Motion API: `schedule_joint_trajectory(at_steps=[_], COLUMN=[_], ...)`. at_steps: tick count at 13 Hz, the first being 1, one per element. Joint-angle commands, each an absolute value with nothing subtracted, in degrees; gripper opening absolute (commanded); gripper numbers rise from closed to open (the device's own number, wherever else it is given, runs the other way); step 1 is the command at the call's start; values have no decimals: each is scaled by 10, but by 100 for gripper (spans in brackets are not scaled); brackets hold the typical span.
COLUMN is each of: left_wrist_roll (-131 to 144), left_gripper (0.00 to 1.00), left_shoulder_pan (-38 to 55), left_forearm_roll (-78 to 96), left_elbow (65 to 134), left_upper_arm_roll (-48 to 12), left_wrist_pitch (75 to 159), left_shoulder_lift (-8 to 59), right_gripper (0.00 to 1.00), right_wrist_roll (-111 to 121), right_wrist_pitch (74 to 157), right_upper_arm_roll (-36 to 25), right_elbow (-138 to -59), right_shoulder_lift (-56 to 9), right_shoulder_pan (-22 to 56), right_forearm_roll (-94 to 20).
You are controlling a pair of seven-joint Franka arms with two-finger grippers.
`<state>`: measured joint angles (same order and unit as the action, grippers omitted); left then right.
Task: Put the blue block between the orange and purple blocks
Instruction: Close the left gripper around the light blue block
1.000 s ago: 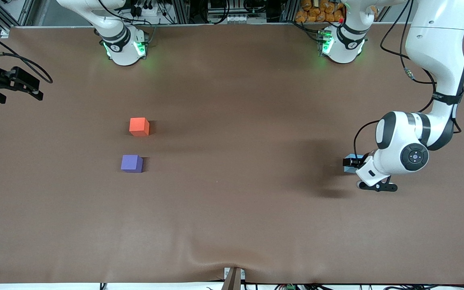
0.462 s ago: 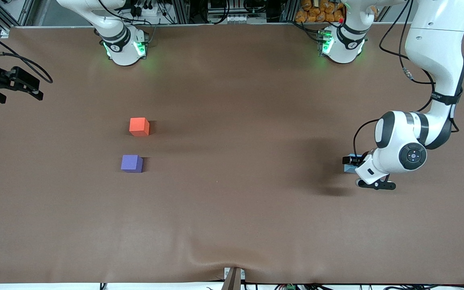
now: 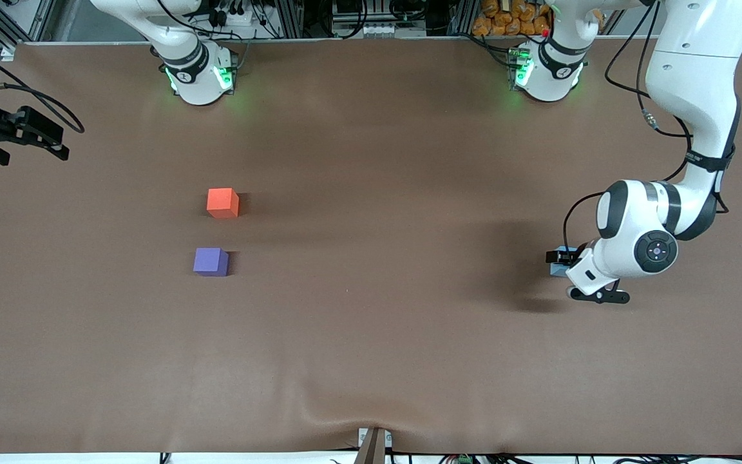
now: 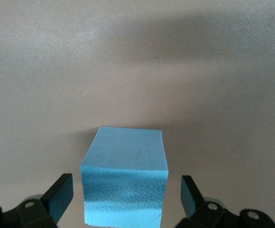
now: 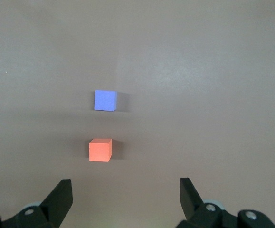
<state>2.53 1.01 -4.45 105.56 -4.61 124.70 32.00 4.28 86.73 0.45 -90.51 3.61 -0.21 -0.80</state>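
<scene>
My left gripper needs to grab the blue block [image 3: 557, 270] by its opposite sides next, so that it can place the block between the orange and purple blocks.
The blue block [image 3: 557, 270] sits on the table near the left arm's end. My left gripper [image 3: 561, 261] is low around it. In the left wrist view the blue block [image 4: 125, 180] stands between the open fingers [image 4: 61, 192], with a gap on each side. The orange block [image 3: 222, 202] and the purple block [image 3: 210, 261] sit toward the right arm's end, the purple one nearer the front camera, a gap between them. My right gripper [image 3: 60, 147] waits open and empty at that end of the table; its wrist view shows the orange [image 5: 100, 150] and purple [image 5: 104, 100] blocks.
The brown table mat [image 3: 371, 335] has a raised wrinkle near its front edge at the middle [image 3: 345, 412]. The arms' bases [image 3: 200, 74] stand along the back edge.
The left arm has moved slightly down, its gripper staying around the blue block. The blocks and the right arm have not moved.
</scene>
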Motion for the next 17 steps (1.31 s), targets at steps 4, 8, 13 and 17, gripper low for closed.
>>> schedule_joint_trajectory(at_steps=[4,8,13,17], left_wrist_roll=[20,24,31,42], left_gripper=[100,48,38,38], left_shoulder_pan=[4,3,3,4], left_forearm_roll=[-58,-58,-57,-51], left_elbow=[1058,1056,1047,1006], left_upper_arm_roll=[-48,-49,-49,-49], left_wrist_pitch=[1259,1259,1254,1228], left_shoulder_lift=[329,330,325,323], right_gripper=[100,100,100,100], right_wrist_roll=[36,36,36,36], right_wrist_pitch=[867,868,867,870], right_upper_arm_roll=[-4,-7,-8,-14], right_elbow=[-917,-917,-917,-917], right_shoulder_lift=[50,48,48,47], right_shoulder_pan=[7,10,12,16], right_forearm_roll=[-14,-14,-14,-14])
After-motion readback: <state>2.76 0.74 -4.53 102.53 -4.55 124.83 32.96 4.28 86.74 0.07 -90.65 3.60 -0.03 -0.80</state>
